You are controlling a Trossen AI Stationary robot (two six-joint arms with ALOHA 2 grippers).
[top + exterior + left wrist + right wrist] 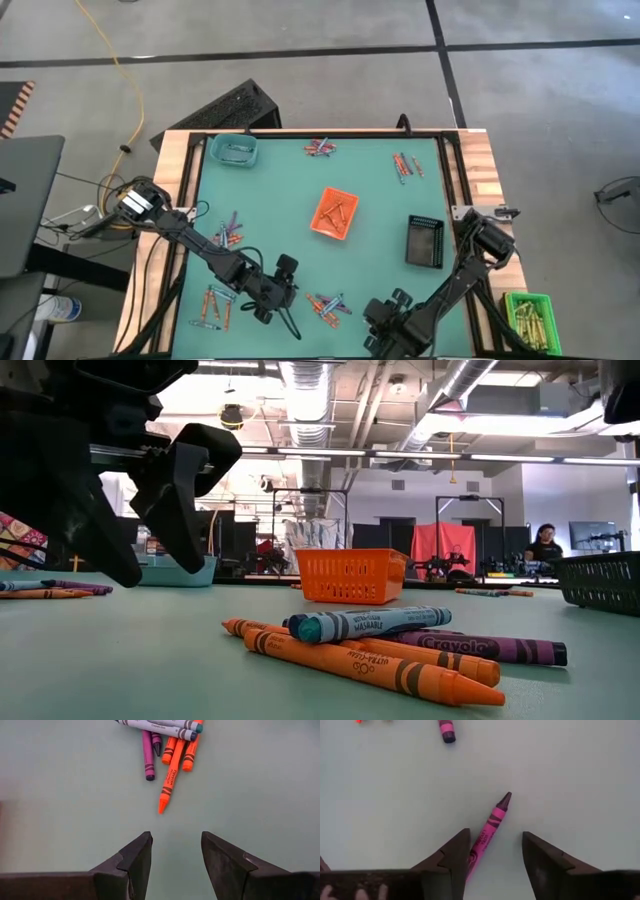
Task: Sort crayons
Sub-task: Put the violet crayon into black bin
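My right gripper closes on the pink crayon next, since the fingers reach tabletop depth on either side of the pink crayon's wrapper [485, 836].
A small heap of crayons [328, 305] in orange, blue-grey and purple lies near the table's near edge, close up in the low view [390, 645]. My left gripper [272, 298] hangs open just left of the heap, its fingertips [176, 855] short of an orange crayon's tip [161, 809]. My right gripper [380, 318] is open and points down right of the heap. A single pink crayon [492, 822] lies flat on the table between its fingers [496, 855], its near end hidden behind one finger. More crayon clusters lie at the left [228, 233], near left [213, 308] and far side [320, 148].
An orange basket [335, 213] stands mid-table, a black basket [425, 241] to its right and a teal basket [235, 150] at the far left corner. A green basket [530, 318] of yellow sticks sits off the table's right edge. Another crayon cluster [405, 165] lies far right.
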